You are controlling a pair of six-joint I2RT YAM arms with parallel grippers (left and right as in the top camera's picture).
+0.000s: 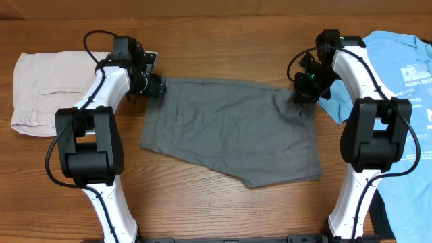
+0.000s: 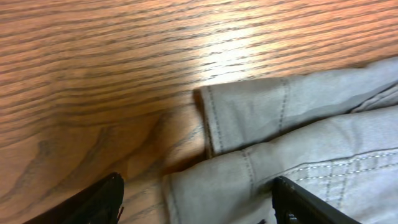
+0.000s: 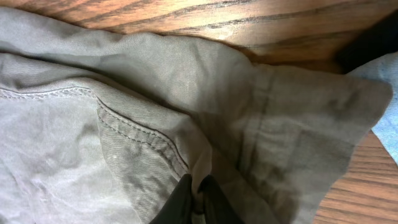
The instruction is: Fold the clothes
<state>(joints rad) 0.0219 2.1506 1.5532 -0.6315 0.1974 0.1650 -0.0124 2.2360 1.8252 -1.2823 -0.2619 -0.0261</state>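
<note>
I need to spread the dark grey shorts flat for folding, so my left gripper should next grab their far corner, opposite my right gripper.
The dark grey shorts (image 1: 229, 128) lie folded in half in the middle of the table, waistband to the left. My left gripper (image 1: 159, 86) is at the shorts' far left corner. In the left wrist view its fingers (image 2: 196, 202) are open and straddle the corner of the shorts (image 2: 292, 137). My right gripper (image 1: 302, 94) is at the far right corner. In the right wrist view its fingers (image 3: 198, 198) are shut on a pinched fold of the shorts (image 3: 124, 124) beside a stitched pocket edge.
Pale beige shorts (image 1: 47, 91) lie folded at the far left. A light blue T-shirt with white print (image 1: 405, 88) lies at the right, its edge showing in the right wrist view (image 3: 388, 118). Wooden table (image 1: 223, 47) all round.
</note>
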